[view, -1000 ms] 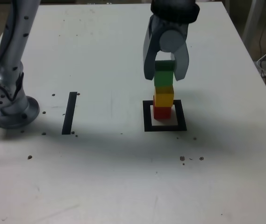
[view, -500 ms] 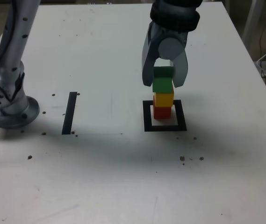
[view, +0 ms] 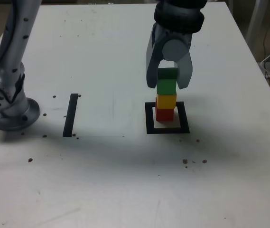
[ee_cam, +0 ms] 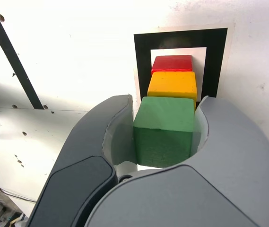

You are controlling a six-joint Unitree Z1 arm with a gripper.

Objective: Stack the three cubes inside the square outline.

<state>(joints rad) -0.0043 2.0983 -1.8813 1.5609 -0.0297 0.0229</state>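
Observation:
In the exterior view, the green cube's base (view: 166, 93) sits on the yellow cube (view: 166, 100), so it is now time for my gripper to open.
The green cube (view: 167, 84) rests on the yellow cube (view: 166, 100), which sits on the red cube (view: 164, 114), forming a tower inside the square outline (view: 168, 129). My gripper (view: 167, 87) comes down from above, shut on the green cube with one finger on each side. In the wrist view the green cube (ee_cam: 164, 130) fills the gap between the grey fingers (ee_cam: 110, 137), with the yellow cube (ee_cam: 172, 84), the red cube (ee_cam: 173, 62) and the square outline (ee_cam: 143, 61) beyond it. The gripper (ee_cam: 165, 106) leaves the tower's near side visible in the exterior view.
A thin black strip (view: 70, 115) lies on the white table at the exterior view's left, also seen as a strip (ee_cam: 13, 61) in the wrist view. The arm's base (view: 9, 102) stands at the far left. Small dark specks (view: 185, 161) dot the table.
The gripper came down slightly with the green cube, which now sits level on the yellow cube. The yellow and red cubes have not moved.

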